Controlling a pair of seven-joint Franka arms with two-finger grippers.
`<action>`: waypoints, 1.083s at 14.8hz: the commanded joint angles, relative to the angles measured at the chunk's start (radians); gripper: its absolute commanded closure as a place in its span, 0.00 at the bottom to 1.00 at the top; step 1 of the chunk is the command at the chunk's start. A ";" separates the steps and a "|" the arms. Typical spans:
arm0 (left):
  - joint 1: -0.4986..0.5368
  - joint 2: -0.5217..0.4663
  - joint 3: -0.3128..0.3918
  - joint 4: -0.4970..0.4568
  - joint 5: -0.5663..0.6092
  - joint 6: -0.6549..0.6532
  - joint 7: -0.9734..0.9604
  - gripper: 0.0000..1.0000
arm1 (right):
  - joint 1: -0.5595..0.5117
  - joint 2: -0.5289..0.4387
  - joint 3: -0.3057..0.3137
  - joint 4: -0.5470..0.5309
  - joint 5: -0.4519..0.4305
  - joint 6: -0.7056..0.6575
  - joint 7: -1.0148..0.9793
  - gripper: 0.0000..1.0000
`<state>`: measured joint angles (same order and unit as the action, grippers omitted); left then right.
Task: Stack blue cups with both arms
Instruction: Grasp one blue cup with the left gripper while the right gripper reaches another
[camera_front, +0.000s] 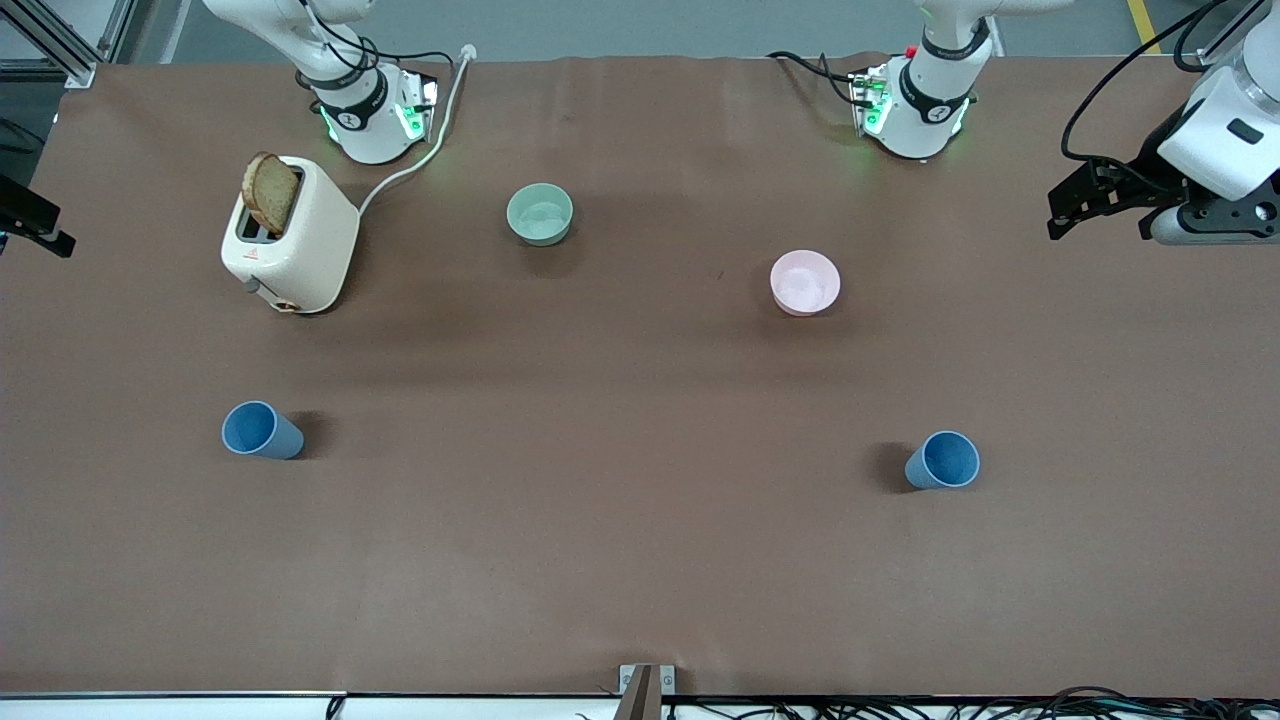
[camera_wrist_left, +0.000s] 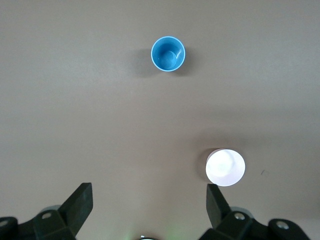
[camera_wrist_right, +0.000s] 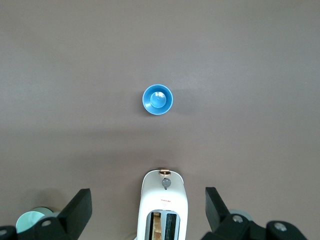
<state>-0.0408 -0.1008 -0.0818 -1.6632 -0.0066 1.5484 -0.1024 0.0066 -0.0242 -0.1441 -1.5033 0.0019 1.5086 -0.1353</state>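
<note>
The blue cup beyond the pink bowl should be stacked with the other blue cup (camera_front: 262, 431), so my left gripper should grab it by its rim (camera_front: 947, 433) next.
Two blue cups stand upright and apart on the brown table. One blue cup (camera_front: 262, 430) is toward the right arm's end and shows in the right wrist view (camera_wrist_right: 158, 99). The other blue cup (camera_front: 943, 460) is toward the left arm's end and shows in the left wrist view (camera_wrist_left: 168, 53). My left gripper (camera_front: 1075, 205) is open and empty (camera_wrist_left: 150, 192), high over the table near the pink bowl. My right gripper (camera_wrist_right: 149, 197) is open and empty, high over the toaster. In the front view only part of it (camera_front: 35, 225) shows, at the edge.
A cream toaster (camera_front: 292, 235) with a slice of bread stands near the right arm's base, its cord running to the table's edge. A pale green bowl (camera_front: 540, 213) and a pink bowl (camera_front: 805, 282) sit farther from the front camera than the cups.
</note>
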 joint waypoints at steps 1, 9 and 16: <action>0.002 0.019 0.007 0.040 0.002 -0.027 0.013 0.00 | -0.005 0.003 0.011 0.009 -0.006 -0.005 0.014 0.00; 0.056 0.289 0.013 -0.008 0.059 0.316 0.007 0.00 | -0.013 0.018 0.011 -0.052 -0.017 0.070 0.009 0.00; 0.058 0.588 0.007 -0.030 0.048 0.614 -0.005 0.00 | -0.057 0.167 0.006 -0.201 -0.016 0.336 0.005 0.00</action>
<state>0.0180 0.4510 -0.0730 -1.7070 0.0403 2.1399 -0.1024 -0.0211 0.0989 -0.1471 -1.6442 0.0004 1.7629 -0.1353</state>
